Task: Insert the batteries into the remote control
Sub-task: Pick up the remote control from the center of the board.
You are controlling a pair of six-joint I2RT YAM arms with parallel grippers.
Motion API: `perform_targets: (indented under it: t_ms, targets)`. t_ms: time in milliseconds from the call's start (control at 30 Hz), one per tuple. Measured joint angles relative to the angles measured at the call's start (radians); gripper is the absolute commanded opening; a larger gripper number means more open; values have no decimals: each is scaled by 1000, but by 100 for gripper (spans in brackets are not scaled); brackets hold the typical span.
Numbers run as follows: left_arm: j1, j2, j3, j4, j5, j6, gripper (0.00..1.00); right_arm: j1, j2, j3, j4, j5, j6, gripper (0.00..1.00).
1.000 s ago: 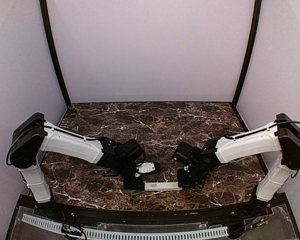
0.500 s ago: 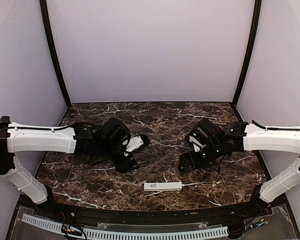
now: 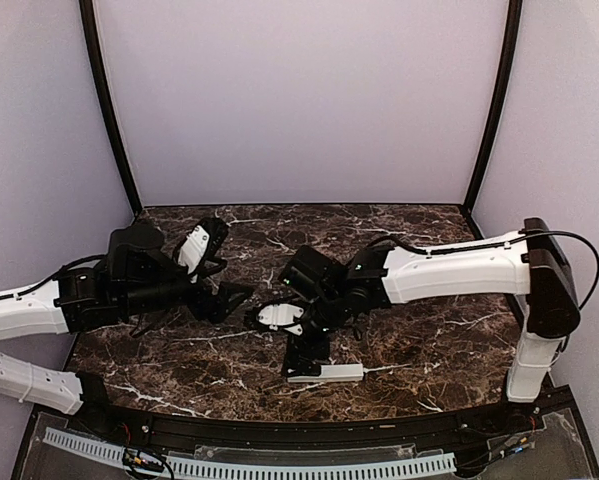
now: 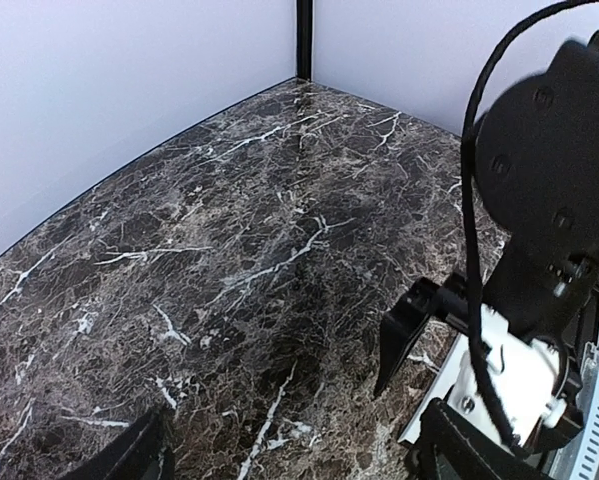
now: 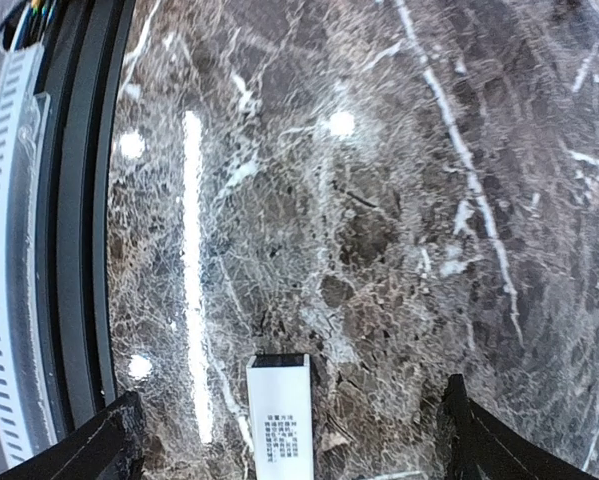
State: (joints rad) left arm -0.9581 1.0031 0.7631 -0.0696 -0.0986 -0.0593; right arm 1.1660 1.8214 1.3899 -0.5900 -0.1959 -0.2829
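The far end of the remote control needs to stay free so that I can hand it to my left gripper, so next my right gripper needs to grab the remote control across its sides by its dark-tipped end [image 3: 300, 377] [image 5: 280, 393].
The remote control [image 3: 329, 372] is a slim white bar lying flat near the table's front edge. In the right wrist view its dark-tipped end [image 5: 279, 400] with a printed label lies between the fingers. My right gripper [image 3: 307, 352] hangs over the remote's left end, open, holding nothing [image 5: 291, 395]. My left gripper [image 3: 231, 298] hovers left of it above bare marble, open and empty [image 4: 299, 450]. No batteries show in any view.
The right gripper's black finger [image 4: 404, 335] and white wrist housing [image 4: 499, 380] sit close in front of the left gripper. A black rail [image 5: 79, 250] and a white slotted strip [image 3: 249, 465] run along the near edge. Lilac walls [image 3: 299, 100] close in the table.
Both grippers let go at the remote's ends and lifted away. The right arm then swung left over the remote's left end. The left arm drew left, away from the centre, and its jaws widened.
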Motion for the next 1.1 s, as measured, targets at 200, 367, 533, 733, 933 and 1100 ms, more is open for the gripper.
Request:
perform_targets:
  t_ms: [200,367,533,733,933,1100]
  targets:
    - [0,-45,-46,14,-31,-9,86,26,126,39,-71,2,-100,98]
    - [1,-48,-48,33,-26,-8,86,31,137,39,-96,26,-113,93]
    - [1,-38,-48,47,-21,-8,86,31,155,39,-101,38,-109,80]
    - [1,-36,-48,49,-20,-8,86,31,210,51,-126,36,-99,46]
    - [1,-42,-48,51,-43,-7,86,31,224,88,-151,31,-74,14]
    - [1,-51,-48,53,-70,-6,85,31,221,137,-174,18,-62,8]
